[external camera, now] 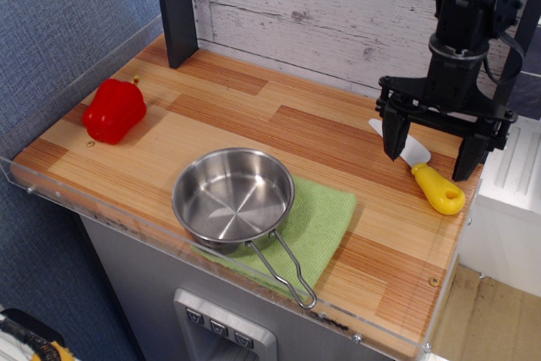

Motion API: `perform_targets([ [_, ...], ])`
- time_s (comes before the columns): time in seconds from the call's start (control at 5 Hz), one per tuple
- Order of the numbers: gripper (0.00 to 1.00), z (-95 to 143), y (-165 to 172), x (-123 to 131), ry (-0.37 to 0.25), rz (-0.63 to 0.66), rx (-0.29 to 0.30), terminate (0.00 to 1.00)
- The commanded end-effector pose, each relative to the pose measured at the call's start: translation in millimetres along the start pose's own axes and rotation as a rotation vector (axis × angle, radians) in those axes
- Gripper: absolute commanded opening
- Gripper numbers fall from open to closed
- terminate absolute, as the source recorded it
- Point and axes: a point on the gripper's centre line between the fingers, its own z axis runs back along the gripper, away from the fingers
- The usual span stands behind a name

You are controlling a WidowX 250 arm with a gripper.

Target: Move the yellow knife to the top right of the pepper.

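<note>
I should move the knife to the top right of the pepper (113, 110), so next I should grab the knife by its yellow handle (437, 188) with my gripper.
The yellow knife (433, 182) lies on the wooden table at the far right, its yellow handle toward the front right and its pale blade pointing back left. The red pepper (113, 110) sits at the far left of the table. My gripper (431, 155) hangs open above the knife, one finger on each side of the blade and handle joint, holding nothing. The blade is partly hidden behind the left finger.
A steel pan (233, 197) with a wire handle rests on a green cloth (321, 224) at the front middle. A dark post (176, 8) stands at the back left. A clear plastic rim (211, 261) runs along the table's front edge.
</note>
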Motion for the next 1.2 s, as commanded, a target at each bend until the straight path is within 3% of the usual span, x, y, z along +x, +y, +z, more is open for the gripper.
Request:
perform_targets([
  [0.0, 1.0, 3.2, 6.4, 3.7, -0.017, 0.104, 0.074, 0.0],
  [0.2, 1.0, 4.3, 5.0, -11.2, 0.009, 0.268, 0.145, 0.0],
  [0.4, 1.0, 3.7, 1.6, -18.8, 0.015, 0.352, 0.177, 0.0],
  [0.6, 1.0, 1.0, -3.6, -20.3, 0.014, 0.392, 0.142, 0.0],
  [1.0, 1.0, 5.5, -0.1, -17.0, -0.066, 0.464, 0.062, 0.0],
])
